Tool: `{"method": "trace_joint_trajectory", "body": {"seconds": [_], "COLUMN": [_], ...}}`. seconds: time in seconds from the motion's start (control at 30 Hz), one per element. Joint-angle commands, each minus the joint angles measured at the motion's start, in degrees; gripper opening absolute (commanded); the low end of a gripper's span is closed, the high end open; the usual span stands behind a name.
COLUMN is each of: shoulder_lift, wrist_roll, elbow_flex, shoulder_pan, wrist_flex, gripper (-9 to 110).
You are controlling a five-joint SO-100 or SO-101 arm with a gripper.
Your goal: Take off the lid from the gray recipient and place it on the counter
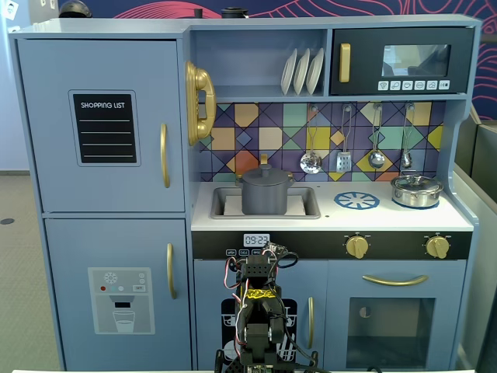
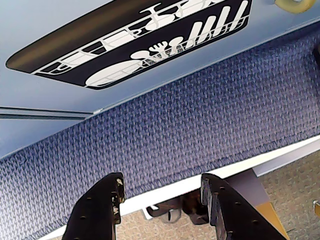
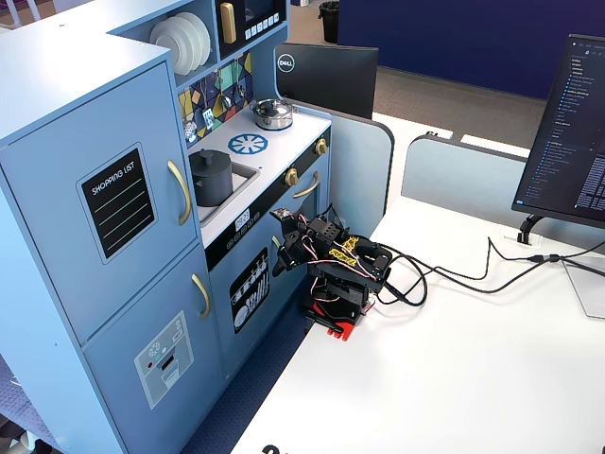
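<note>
The gripper takes hold of the lid by its small knob point(image 1: 265, 169) next, to take the dark-gray lid off the gray recipient point(image 1: 265, 199).
The dark-gray lid point(image 1: 265, 176) with its small knob sits on the gray recipient point(image 1: 265, 199), which stands in the recessed sink of the white counter point(image 1: 388, 217). Both fixed views show them; each one has the lid point(image 3: 209, 157) on the recipient point(image 3: 212, 182) in the sink. My gripper point(image 2: 162, 182) is open and empty. It hangs low in front of the dishwasher door, well below counter height. The folded arm point(image 1: 260, 307) sits at the table edge, and its gripper point(image 3: 283, 262) points down towards the cabinet front.
A shiny silver pot point(image 1: 416, 191) stands at the counter's right, next to the blue burner circle point(image 1: 356, 200). Utensils point(image 1: 342, 159) hang over the counter. The dishwasher print point(image 2: 135, 45) and the blue carpet point(image 2: 175, 130) lie ahead of my jaws. Cables point(image 3: 454, 274) run across the white table.
</note>
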Motion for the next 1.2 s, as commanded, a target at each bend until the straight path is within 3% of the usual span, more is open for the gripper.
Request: {"method": "trace_joint_trajectory", "body": {"seconds": [0.0, 0.37, 0.6, 1.0, 1.17], "shoulder_lift": [-0.1, -0.1, -1.8, -17.2, -20.1], "wrist_roll": [-16.4, -14.8, -12.8, -25.5, -24.4], "elbow_flex": [0.9, 0.9, -6.1, -36.9, -41.4], "shoulder_pan": [2.8, 2.8, 5.9, 5.7, 5.4], "wrist_flex": [11.9, 10.4, -15.1, -47.3, -51.9], "gripper": [0, 0, 0, 0, 16]}}
